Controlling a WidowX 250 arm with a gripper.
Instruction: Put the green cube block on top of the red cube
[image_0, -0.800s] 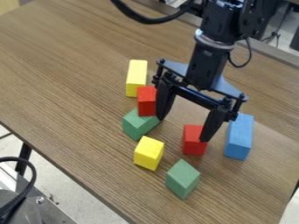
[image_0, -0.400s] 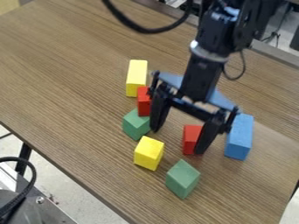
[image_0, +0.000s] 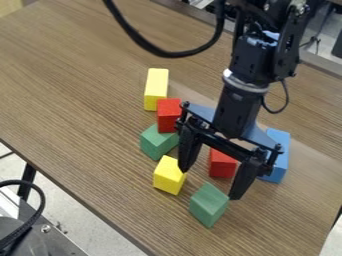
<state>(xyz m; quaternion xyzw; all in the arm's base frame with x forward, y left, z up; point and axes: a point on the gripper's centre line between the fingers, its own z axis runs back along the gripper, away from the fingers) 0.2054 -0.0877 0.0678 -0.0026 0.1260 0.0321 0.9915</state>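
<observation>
I should next grab the opposite sides of the front green cube (image_0: 208, 206), so that I can stack it on the red cube.
The gripper (image_0: 210, 184) hangs open over the front group of blocks, its fingers wide apart with nothing held. One fingertip is beside the yellow block, the other by the upper right side of the front green cube (image_0: 208, 206). A red cube (image_0: 221, 165) stands behind that green cube, between the fingers as seen here and partly covered by the gripper. Farther left is a second green block (image_0: 157, 143), with another red block (image_0: 168, 116) on top of it.
A yellow block (image_0: 169, 176) stands just left of the front green cube. At the right, a blue block (image_0: 278, 162) is partly behind the gripper. A taller yellow block (image_0: 156, 89) stands at the back. The wooden table's (image_0: 87, 100) edge runs along the lower left.
The gripper first shifted a little left and down, then moved right and farther down toward the front green cube. It has stayed open, and the blocks have not moved.
</observation>
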